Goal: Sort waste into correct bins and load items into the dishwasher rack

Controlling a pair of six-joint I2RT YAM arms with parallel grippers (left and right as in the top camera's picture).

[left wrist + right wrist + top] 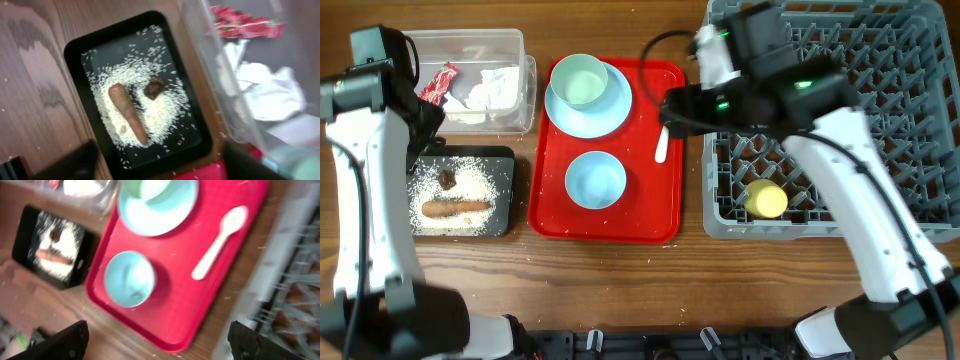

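Observation:
Next, my right gripper reaches the second bowl and grabs its rim (623, 179) (152, 286), leaving the bowl's body free to load tilted into the dishwasher rack.
The clear tub (515, 45) holds the red wrapper (438, 83) and white tissue (495, 88). The black tray (505, 190) holds white crumbs (480, 180), the brown food piece (455, 208) and the dark lump (448, 179). A pale plate (605, 115) with a bowl (578, 80) on it, a second bowl (595, 180) and the white spoon (662, 145) lie on the red tray (550, 150). The yellow cup (766, 200) lies in the grey rack (860, 90). My left gripper (160, 172) is open and empty above the black tray's edge (75, 50). My right gripper (160, 347) is open and empty above the red tray (215, 295) near the spoon (220, 242).
Wooden table (660, 290) runs along the front. The rack's left wall (295, 280) stands close beside the red tray's right edge. The tub wall (210, 75) stands next to the black tray. Loose crumbs lie scattered on the wood.

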